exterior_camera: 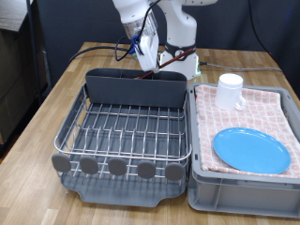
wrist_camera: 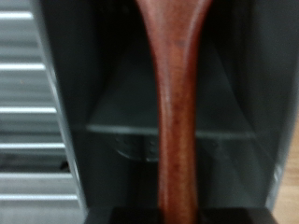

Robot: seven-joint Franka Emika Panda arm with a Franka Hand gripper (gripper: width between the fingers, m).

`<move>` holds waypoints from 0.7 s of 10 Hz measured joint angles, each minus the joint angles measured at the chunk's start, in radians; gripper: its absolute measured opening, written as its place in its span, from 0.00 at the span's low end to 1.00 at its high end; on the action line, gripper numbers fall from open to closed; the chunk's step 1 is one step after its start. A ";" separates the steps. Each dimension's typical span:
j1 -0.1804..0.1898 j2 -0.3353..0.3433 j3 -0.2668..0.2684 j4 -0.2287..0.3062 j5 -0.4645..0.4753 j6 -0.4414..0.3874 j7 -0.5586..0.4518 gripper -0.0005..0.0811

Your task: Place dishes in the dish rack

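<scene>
The brown wooden spoon (wrist_camera: pixel 176 112) reaches down inside the dark grey utensil bin (wrist_camera: pixel 103 103) and would remain in it, so it is time to open my gripper now.
My gripper (exterior_camera: pixel 147 52) hangs over the dark grey utensil bin (exterior_camera: pixel 134 89) at the back of the dish rack (exterior_camera: pixel 127 131). In the wrist view it (wrist_camera: pixel 177 217) is shut on the brown wooden spoon (wrist_camera: pixel 176 112), whose handle runs down into the bin's dark inside (wrist_camera: pixel 112 103). The spoon's lower end is hidden. The rack's silver wire grid holds no dishes. The light-blue plate (exterior_camera: pixel 250 150) and the white mug (exterior_camera: pixel 231 91) rest on the pink checked cloth (exterior_camera: pixel 274 108) at the exterior view's right.
The cloth lines a grey crate (exterior_camera: pixel 239 192) that stands right beside the rack. Round grey knobs (exterior_camera: pixel 117 167) line the rack's front edge. Both stand on a wooden table (exterior_camera: pixel 42 112). Cables and the robot base (exterior_camera: pixel 183 61) lie behind the bin.
</scene>
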 joint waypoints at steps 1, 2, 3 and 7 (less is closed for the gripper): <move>0.000 0.011 0.002 -0.003 0.000 0.021 0.001 0.12; -0.001 0.020 0.006 -0.004 -0.003 0.042 0.004 0.12; -0.003 0.027 0.013 -0.004 -0.006 0.052 0.010 0.31; -0.032 0.037 0.087 -0.002 -0.124 0.064 0.143 0.74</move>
